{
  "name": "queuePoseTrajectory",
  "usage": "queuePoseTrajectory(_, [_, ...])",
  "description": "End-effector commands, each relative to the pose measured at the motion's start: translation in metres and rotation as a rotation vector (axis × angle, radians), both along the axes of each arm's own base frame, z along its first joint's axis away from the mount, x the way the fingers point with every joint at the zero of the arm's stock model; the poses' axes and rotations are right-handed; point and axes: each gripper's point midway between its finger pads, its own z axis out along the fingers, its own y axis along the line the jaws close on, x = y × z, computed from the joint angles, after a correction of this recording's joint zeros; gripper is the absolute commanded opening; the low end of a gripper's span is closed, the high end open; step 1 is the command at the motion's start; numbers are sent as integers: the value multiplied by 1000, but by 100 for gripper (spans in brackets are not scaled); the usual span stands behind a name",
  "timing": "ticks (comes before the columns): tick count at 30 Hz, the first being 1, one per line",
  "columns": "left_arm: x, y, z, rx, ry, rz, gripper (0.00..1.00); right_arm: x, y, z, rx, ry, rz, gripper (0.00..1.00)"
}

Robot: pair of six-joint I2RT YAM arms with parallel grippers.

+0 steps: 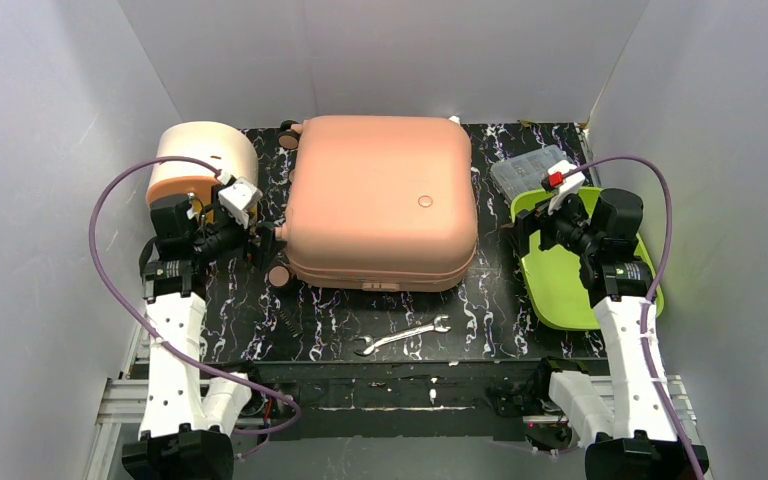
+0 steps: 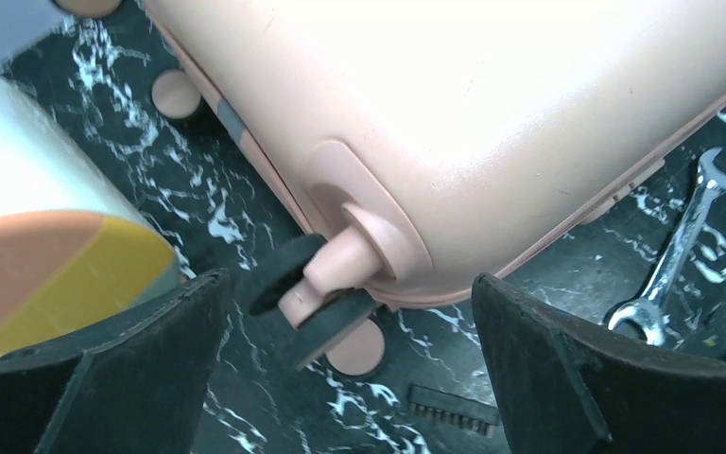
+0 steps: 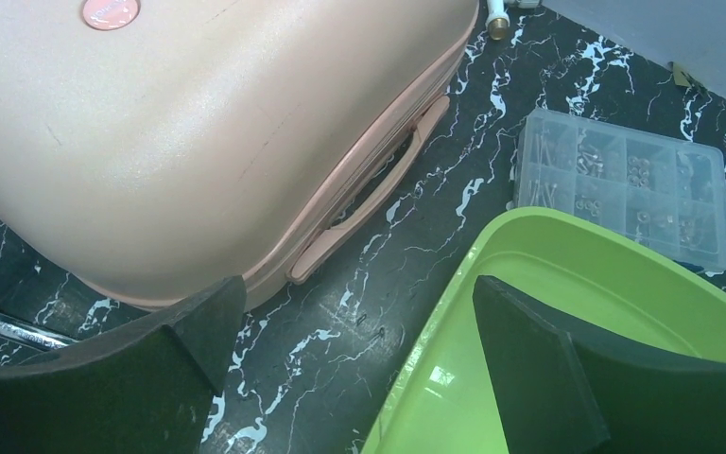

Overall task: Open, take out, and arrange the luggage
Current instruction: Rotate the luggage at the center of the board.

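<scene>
The luggage (image 1: 380, 200) needs to be turned and arranged, so my left gripper should next grab it by the black-rimmed wheel jutting from its near corner.
The luggage (image 1: 380, 200), a salmon-pink hard-shell suitcase, lies flat and closed in the middle of the black marbled table. My left gripper (image 1: 258, 243) hangs open at its near left corner. In the left wrist view, a black-rimmed wheel (image 2: 317, 295) of the luggage (image 2: 492, 113) sits between the spread fingers of that gripper (image 2: 350, 326), which touch nothing. My right gripper (image 1: 526, 228) is open beside the luggage's right side. In the right wrist view, the gripper (image 3: 354, 317) hovers over the left rim of the lime-green tray, near the side handle (image 3: 369, 203) of the luggage (image 3: 198, 123).
A lime-green tray (image 1: 560, 280) lies at the right, partly under my right arm. A clear parts organizer (image 1: 532, 172) sits behind it. A cream-and-orange drum box (image 1: 200, 160) stands at the left. A wrench (image 1: 400, 336) lies near the front edge, and a small black toothed strip (image 2: 454, 409) beside the wheel.
</scene>
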Motion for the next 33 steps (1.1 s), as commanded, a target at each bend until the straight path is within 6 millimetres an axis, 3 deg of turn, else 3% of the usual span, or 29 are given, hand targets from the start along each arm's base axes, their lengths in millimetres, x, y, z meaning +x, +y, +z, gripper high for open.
queuePoseTrajectory(1, [2, -12, 16, 101, -159, -224, 99, 5, -2, 12, -15, -69, 6, 100])
queuePoseTrajectory(6, [4, -18, -1, 169, -207, -368, 99, 2, -1, 11, -9, -72, 21, 100])
queuePoseTrajectory(14, [9, -11, -31, 242, -151, -443, 98, -21, 23, 5, 40, -44, 193, 100])
queuePoseTrajectory(19, [4, -17, -46, 186, -59, -519, 74, -34, 34, -2, 66, -16, 280, 100])
queuePoseTrajectory(22, [-7, -26, -50, 123, -20, -583, 59, -50, 45, -3, 90, -2, 376, 100])
queuePoseTrajectory(25, [-22, -38, -48, 44, 21, -631, 50, -53, 49, 2, 110, 11, 403, 100])
queuePoseTrajectory(33, [-87, -79, -65, 52, 120, -827, 44, -58, 50, -8, 82, 71, 435, 100])
